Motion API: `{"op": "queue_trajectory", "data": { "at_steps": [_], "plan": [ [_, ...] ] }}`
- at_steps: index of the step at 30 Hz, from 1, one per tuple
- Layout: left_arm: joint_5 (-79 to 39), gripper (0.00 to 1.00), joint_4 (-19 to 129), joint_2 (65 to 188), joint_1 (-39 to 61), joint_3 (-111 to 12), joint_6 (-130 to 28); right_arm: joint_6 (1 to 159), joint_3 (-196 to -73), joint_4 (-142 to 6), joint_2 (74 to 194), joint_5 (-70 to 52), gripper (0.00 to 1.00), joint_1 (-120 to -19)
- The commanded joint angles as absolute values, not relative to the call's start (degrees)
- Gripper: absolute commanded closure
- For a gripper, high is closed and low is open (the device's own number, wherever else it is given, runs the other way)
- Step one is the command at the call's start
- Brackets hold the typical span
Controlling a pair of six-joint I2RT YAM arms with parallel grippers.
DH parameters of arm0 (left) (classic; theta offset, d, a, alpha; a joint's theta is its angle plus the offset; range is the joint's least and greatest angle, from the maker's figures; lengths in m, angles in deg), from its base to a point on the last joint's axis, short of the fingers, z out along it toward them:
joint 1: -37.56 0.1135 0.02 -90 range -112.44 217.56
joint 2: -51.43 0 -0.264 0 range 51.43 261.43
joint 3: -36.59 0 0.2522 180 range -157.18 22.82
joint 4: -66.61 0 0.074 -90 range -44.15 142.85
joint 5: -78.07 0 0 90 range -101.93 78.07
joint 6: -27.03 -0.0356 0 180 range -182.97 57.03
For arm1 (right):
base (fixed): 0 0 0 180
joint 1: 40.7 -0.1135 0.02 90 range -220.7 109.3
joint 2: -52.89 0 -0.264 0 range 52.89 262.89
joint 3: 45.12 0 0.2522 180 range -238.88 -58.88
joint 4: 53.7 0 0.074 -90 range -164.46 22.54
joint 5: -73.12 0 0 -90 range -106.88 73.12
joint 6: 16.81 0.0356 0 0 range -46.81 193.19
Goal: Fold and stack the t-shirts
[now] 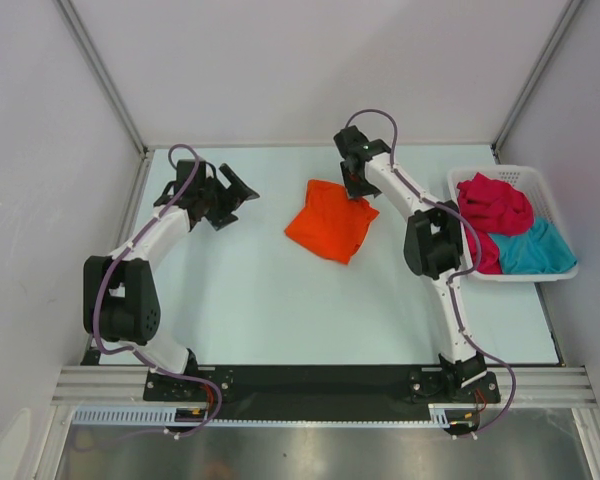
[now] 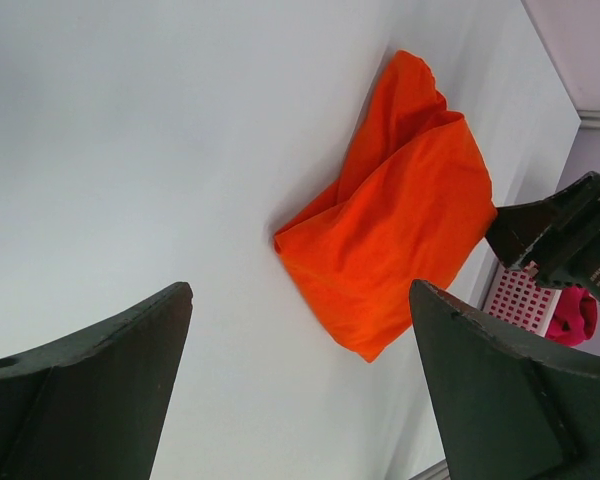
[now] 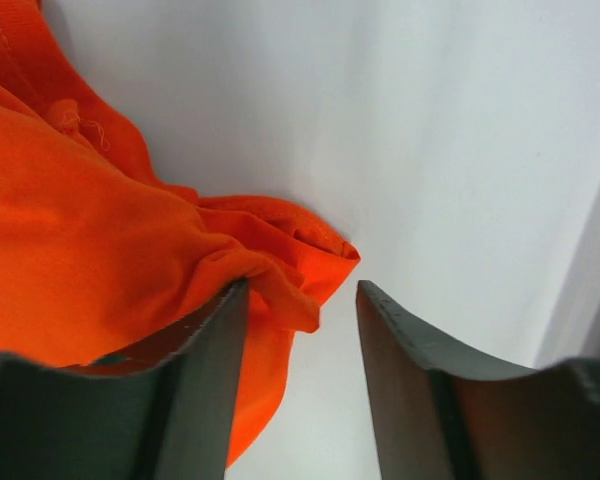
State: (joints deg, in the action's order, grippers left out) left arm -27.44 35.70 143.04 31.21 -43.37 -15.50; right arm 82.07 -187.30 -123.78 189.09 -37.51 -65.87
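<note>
I should next drag the orange t-shirt (image 1: pixel 331 221) aside for stacking, with my left gripper on its nearest corner.
The bright orange t-shirt (image 1: pixel 331 221) lies bunched and roughly folded at mid table; it also shows in the left wrist view (image 2: pixel 400 230) and the right wrist view (image 3: pixel 90 230). My right gripper (image 1: pixel 359 187) is open at the shirt's far right corner; a fold of orange cloth lies between its fingers against the left finger (image 3: pixel 195 380), ungripped. My left gripper (image 1: pixel 230 195) is open and empty, well left of the shirt. The crimson red t-shirt (image 1: pixel 494 205) and the teal blue t-shirt (image 1: pixel 536 250) lie crumpled in the basket.
The white lattice basket (image 1: pixel 510 175) stands at the table's right edge, also glimpsed in the left wrist view (image 2: pixel 525 300). Grey walls close the table on the left, back and right. Bare table surface lies between the two arms.
</note>
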Motion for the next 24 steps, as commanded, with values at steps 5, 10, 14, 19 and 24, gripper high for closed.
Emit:
{"op": "queue_trajectory", "data": {
  "at_steps": [5,10,14,19,24],
  "plan": [
    [-28.98,0.04,39.48,143.09,31.49,-40.2,-15.77,80.22,-192.74,-125.56,182.54,-41.93,0.44,-67.94],
    [-28.81,0.04,42.21,144.42,30.01,-37.83,-14.72,79.87,-193.97,-126.7,177.7,-44.83,0.44,-69.78],
    [-28.54,0.04,43.88,145.47,27.81,-36.42,-14.36,80.48,-191.17,-127.32,174.8,-45.45,0.44,-71.28],
    [-28.28,0.04,48.0,147.05,23.68,-33.52,-12.7,82.94,-177.85,-123.99,169.44,-43.69,0.44,-72.95],
    [-29.85,0.04,57.84,151.52,20.08,-32.72,-11.73,84.88,-169.02,-121.87,165.05,-41.93,0.44,-73.57]
  ]
}}
